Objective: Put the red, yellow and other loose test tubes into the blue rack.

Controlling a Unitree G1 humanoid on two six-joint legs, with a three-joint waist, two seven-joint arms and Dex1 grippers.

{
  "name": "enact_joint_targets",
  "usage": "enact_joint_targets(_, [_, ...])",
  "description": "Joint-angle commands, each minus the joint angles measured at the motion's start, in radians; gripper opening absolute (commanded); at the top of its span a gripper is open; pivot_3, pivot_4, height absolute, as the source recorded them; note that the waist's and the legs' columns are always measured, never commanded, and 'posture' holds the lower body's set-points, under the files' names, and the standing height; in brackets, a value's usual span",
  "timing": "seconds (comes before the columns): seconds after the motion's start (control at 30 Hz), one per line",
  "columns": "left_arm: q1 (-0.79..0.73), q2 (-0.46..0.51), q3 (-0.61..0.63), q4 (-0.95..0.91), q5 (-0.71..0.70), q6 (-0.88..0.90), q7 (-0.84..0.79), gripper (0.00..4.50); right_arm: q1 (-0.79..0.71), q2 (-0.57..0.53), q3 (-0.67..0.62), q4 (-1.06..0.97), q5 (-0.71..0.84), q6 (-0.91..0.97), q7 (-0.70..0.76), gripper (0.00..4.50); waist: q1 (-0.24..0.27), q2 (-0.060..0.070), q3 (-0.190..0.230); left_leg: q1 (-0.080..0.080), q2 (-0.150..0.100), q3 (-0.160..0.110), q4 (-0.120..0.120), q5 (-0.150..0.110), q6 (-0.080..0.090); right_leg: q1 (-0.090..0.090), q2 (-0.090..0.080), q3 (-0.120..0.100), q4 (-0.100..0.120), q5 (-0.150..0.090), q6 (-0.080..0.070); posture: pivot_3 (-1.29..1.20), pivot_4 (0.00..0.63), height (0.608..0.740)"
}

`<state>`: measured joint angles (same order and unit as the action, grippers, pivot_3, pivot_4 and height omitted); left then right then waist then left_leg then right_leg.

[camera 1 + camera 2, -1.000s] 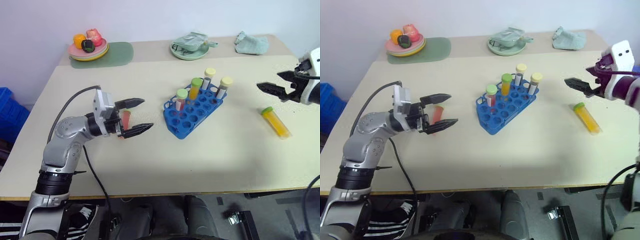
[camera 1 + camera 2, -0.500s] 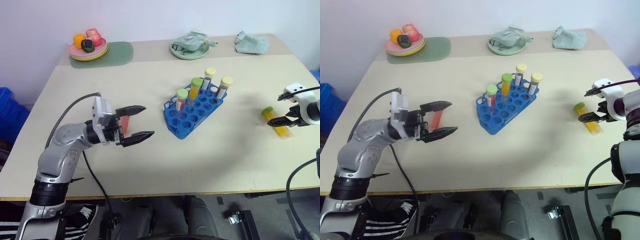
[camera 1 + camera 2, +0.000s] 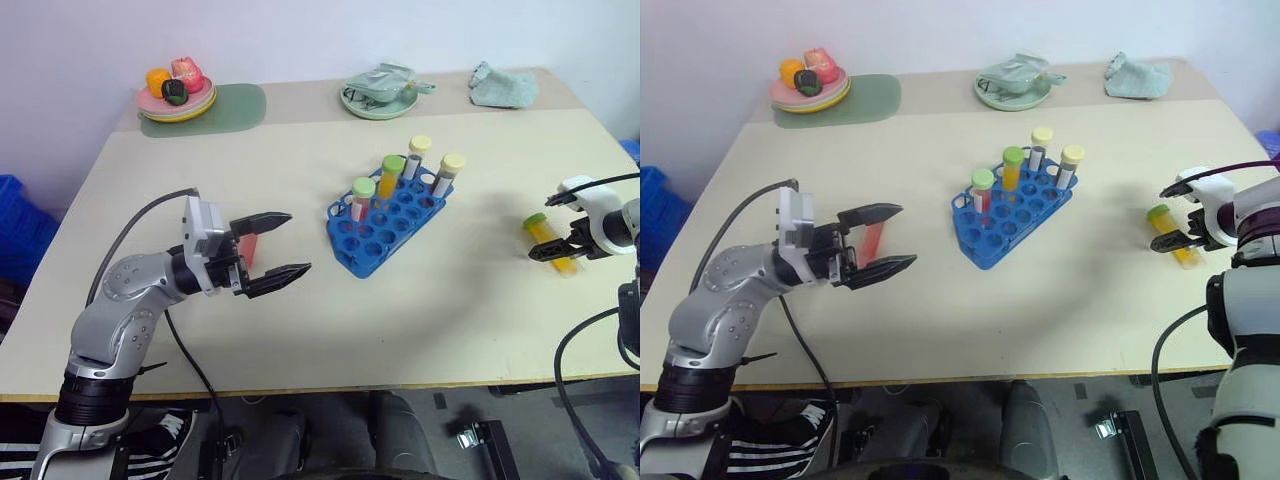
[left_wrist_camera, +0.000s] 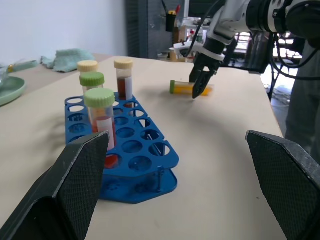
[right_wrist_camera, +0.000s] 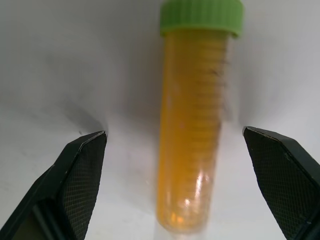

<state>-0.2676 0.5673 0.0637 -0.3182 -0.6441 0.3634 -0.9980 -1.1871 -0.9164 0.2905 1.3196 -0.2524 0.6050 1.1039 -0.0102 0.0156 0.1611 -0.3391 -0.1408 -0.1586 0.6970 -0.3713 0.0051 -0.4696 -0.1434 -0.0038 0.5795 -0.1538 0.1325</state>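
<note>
The robot's fingers reach down beside the yellow tube's body [image 3: 545, 235] [image 5: 190, 130], close to the table, so the right gripper should close on the tube now.
The blue rack [image 3: 372, 245] stands mid-table with several capped tubes upright in it, among them the red one [image 3: 361, 198] and the brown one [image 4: 123, 80]. To its right the yellow tube [image 3: 552, 245], green-capped, lies flat on the table. My right gripper [image 3: 548, 225] points down over it, open, with a finger on each side of the tube [image 5: 192, 130] and clear of it. Left of the rack my left gripper [image 3: 298, 241] hovers level and open, aimed at the rack, with nothing in its jaws. A reddish thing [image 3: 247, 247] shows behind its fingers; I cannot tell what it is.
Along the far edge are a plate of toy fruit [image 3: 177, 95] on a green mat [image 3: 235, 105], a pale green dish with cloth [image 3: 380, 95] and a crumpled cloth [image 3: 503, 88]. A dark blue crate [image 3: 15, 225] sits off the table's left side.
My right gripper has dropped from above the table's right side and tipped downward over the yellow tube. The left gripper has stayed open and barely shifted.
</note>
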Motion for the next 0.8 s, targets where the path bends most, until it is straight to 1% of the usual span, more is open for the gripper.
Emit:
enact_joint_targets(0.03, [0.006, 0.003, 0.023, -0.039, -0.017, -0.008, 0.008, 4.50, -0.019, 0.002, -0.016, 0.002, -0.013, 0.010, 0.000, 4.43, -0.001, 0.000, 0.000, 0.000, 0.000, 0.000, 0.000, 0.000, 0.000, 0.000, 0.000, 0.000, 0.000, 0.000, 0.000, 0.00, 0.150, 0.740])
enact_joint_targets(0.1, [0.007, 0.004, 0.023, -0.040, -0.014, -0.011, 0.010, 4.50, -0.014, 0.008, -0.022, 0.002, -0.014, 0.009, -0.012, 3.93, -0.001, 0.000, 0.000, 0.000, 0.000, 0.000, 0.000, 0.000, 0.000, 0.000, 0.000, 0.000, 0.000, 0.000, 0.000, 0.00, 0.150, 0.740])
enact_joint_targets(0.13, [0.007, 0.005, 0.024, -0.040, -0.014, -0.011, 0.012, 4.50, -0.014, 0.011, -0.027, 0.003, -0.012, 0.012, -0.018, 3.52, -0.001, 0.000, 0.000, 0.000, 0.000, 0.000, 0.000, 0.000, 0.000, 0.000, 0.000, 0.000, 0.000, 0.000, 0.000, 0.00, 0.150, 0.740])
enact_joint_targets(0.17, [0.007, 0.005, 0.026, -0.041, -0.014, -0.010, 0.014, 4.50, -0.015, 0.014, -0.032, 0.003, -0.012, 0.015, -0.023, 3.01, -0.001, 0.000, 0.000, 0.000, 0.000, 0.000, 0.000, 0.000, 0.000, 0.000, 0.000, 0.000, 0.000, 0.000, 0.000, 0.00, 0.150, 0.740])
enact_joint_targets(0.2, [0.006, 0.006, 0.026, -0.041, -0.013, -0.012, 0.015, 4.50, -0.015, 0.015, -0.033, 0.002, -0.014, 0.013, -0.025, 2.67, -0.001, 0.000, 0.000, 0.000, 0.000, 0.000, 0.000, 0.000, 0.000, 0.000, 0.000, 0.000, 0.000, 0.000, 0.000, 0.00, 0.150, 0.740])
enact_joint_targets(0.27, [0.004, 0.004, 0.028, -0.040, -0.014, -0.012, 0.019, 4.50, -0.015, 0.018, -0.037, 0.001, -0.018, 0.011, -0.028, 1.69, 0.000, 0.000, 0.000, 0.000, 0.000, 0.000, 0.000, 0.000, 0.000, 0.000, 0.000, 0.000, 0.000, 0.000, 0.000, 0.00, 0.150, 0.740])
enact_joint_targets(0.3, [0.004, 0.006, 0.027, -0.040, -0.012, -0.013, 0.019, 4.50, -0.015, 0.019, -0.036, 0.000, -0.021, 0.007, -0.028, 1.27, -0.001, 0.000, 0.000, 0.000, 0.000, 0.000, 0.000, 0.000, 0.000, 0.000, 0.000, 0.000, 0.000, 0.000, 0.000, 0.00, 0.150, 0.740])
enact_joint_targets(0.47, [0.000, 0.005, 0.024, -0.035, -0.012, -0.014, 0.019, 4.50, -0.017, 0.019, -0.033, -0.008, -0.027, -0.006, -0.019, 1.27, -0.001, 0.000, 0.000, 0.000, 0.000, 0.000, 0.000, 0.000, 0.000, 0.000, 0.000, 0.000, 0.000, 0.000, 0.000, 0.00, 0.150, 0.740])
enact_joint_targets(0.53, [-0.004, 0.006, 0.023, -0.032, -0.011, -0.015, 0.017, 4.50, -0.023, 0.017, -0.024, -0.023, -0.031, -0.018, 0.021, 1.27, -0.001, 0.000, 0.000, 0.000, 0.000, 0.000, 0.000, 0.000, 0.000, 0.000, 0.000, 0.000, 0.000, 0.000, 0.000, 0.00, 0.150, 0.740])
enact_joint_targets(0.57, [-0.006, 0.006, 0.023, -0.031, -0.010, -0.015, 0.017, 4.50, -0.028, 0.018, -0.022, -0.031, -0.029, -0.014, 0.053, 1.27, -0.001, 0.000, 0.000, 0.000, 0.000, 0.000, 0.000, 0.000, 0.000, 0.000, 0.000, 0.000, 0.000, 0.000, 0.000, 0.00, 0.150, 0.740])
enact_joint_targets(0.6, [-0.009, 0.006, 0.022, -0.029, -0.010, -0.016, 0.016, 4.50, -0.028, 0.015, -0.013, -0.052, -0.029, -0.024, 0.115, 1.27, -0.002, 0.000, 0.000, 0.000, 0.000, 0.000, 0.000, 0.000, 0.000, 0.000, 0.000, 0.000, 0.000, 0.000, 0.000, 0.00, 0.150, 0.740])
enact_joint_targets(0.67, [-0.012, 0.006, 0.022, -0.027, -0.009, -0.017, 0.014, 4.50, 0.005, -0.007, 0.000, -0.131, -0.021, -0.111, 0.223, 1.27, -0.002, 0.000, 0.000, 0.000, 0.000, 0.000, 0.000, 0.000, 0.000, 0.000, 0.000, 0.000, 0.000, 0.000, 0.000, 0.00, 0.150, 0.740])
enact_joint_targets(0.7, [-0.014, 0.005, 0.022, -0.025, -0.008, -0.020, 0.013, 4.50, 0.020, -0.022, -0.016, -0.192, 0.014, -0.092, 0.308, 1.27, -0.004, 0.000, 0.000, 0.000, 0.000, 0.000, 0.000, 0.000, 0.000, 0.000, 0.000, 0.000, 0.000, 0.000, 0.000, 0.00, 0.150, 0.740])
enact_joint_targets(0.73, [-0.015, 0.004, 0.022, -0.023, -0.007, -0.022, 0.012, 4.50, 0.032, -0.032, -0.030, -0.235, 0.039, -0.070, 0.364, 1.27, -0.003, 0.000, 0.000, 0.000, 0.000, 0.000, 0.000, 0.000, 0.000, 0.000, 0.000, 0.000, 0.000, 0.000, 0.000, 0.00, 0.150, 0.740])
enact_joint_targets(0.77, [-0.015, 0.004, 0.023, -0.021, -0.007, -0.024, 0.011, 4.50, 0.060, -0.044, -0.052, -0.298, 0.074, -0.061, 0.408, 1.27, -0.003, 0.000, 0.000, 0.000, 0.000, 0.000, 0.000, 0.000, 0.000, 0.000, 0.000, 0.000, 0.000, 0.000, 0.000, 0.00, 0.150, 0.740])
enact_joint_targets(0.8, [-0.016, 0.003, 0.024, -0.019, -0.007, -0.025, 0.011, 4.50, 0.119, -0.066, -0.093, -0.397, 0.124, -0.074, 0.439, 1.27, -0.002, 0.000, 0.000, 0.000, 0.000, 0.000, 0.000, 0.000, 0.000, 0.000, 0.000, 0.000, 0.000, 0.000, 0.000, 0.00, 0.150, 0.740])
